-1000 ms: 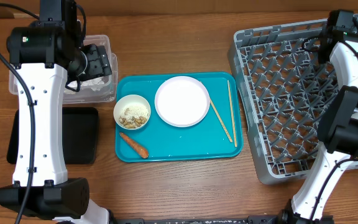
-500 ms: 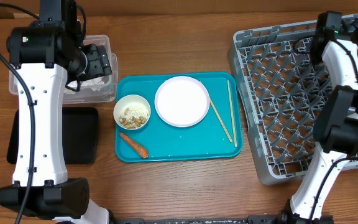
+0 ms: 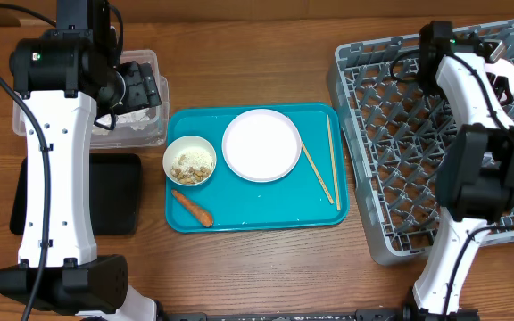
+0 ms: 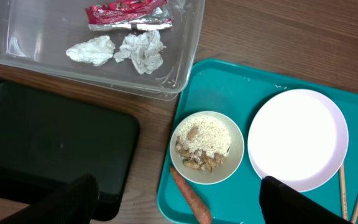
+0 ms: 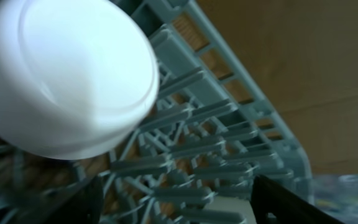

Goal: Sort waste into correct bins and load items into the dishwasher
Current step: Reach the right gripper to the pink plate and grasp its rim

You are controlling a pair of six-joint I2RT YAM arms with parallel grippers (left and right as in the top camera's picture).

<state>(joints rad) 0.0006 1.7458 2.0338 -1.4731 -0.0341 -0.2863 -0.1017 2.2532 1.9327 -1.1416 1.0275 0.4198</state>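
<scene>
The right gripper grabs the pale plate by its rim on the side facing the rack next. That leaves the opposite side of the plate's rim free for loading.
My left gripper [image 4: 178,186] hangs open and holds nothing, above the edge between the black tray bin [image 4: 55,143] and the teal tray [image 4: 241,81]. The clear tub bin [image 4: 42,31] holds the red-and-silver wrapper [image 4: 126,14] and crumpled paper [image 4: 138,50]. On the teal tray lie the carrot [image 4: 191,202], a small white bowl [image 4: 178,134] of food scraps [image 4: 201,140], the pale plate [image 3: 261,144] and two chopsticks [image 3: 330,156]. My right gripper [image 5: 176,186] is open over the grey dishwasher rack [image 5: 229,155]. A white cup [image 5: 67,74] rests base-up in the rack, apart from the fingers.
The right arm [image 3: 458,76] reaches over the far part of the rack [image 3: 351,134]. The left arm [image 3: 56,143] stands over the clear tub [image 3: 150,134] and the black tray [image 3: 114,196]. Bare wooden table lies between the teal tray [image 3: 266,209] and the rack.
My right gripper has opened and let go of the white cup in the rack, and its wrist has swung to the left. The left arm has not moved.
</scene>
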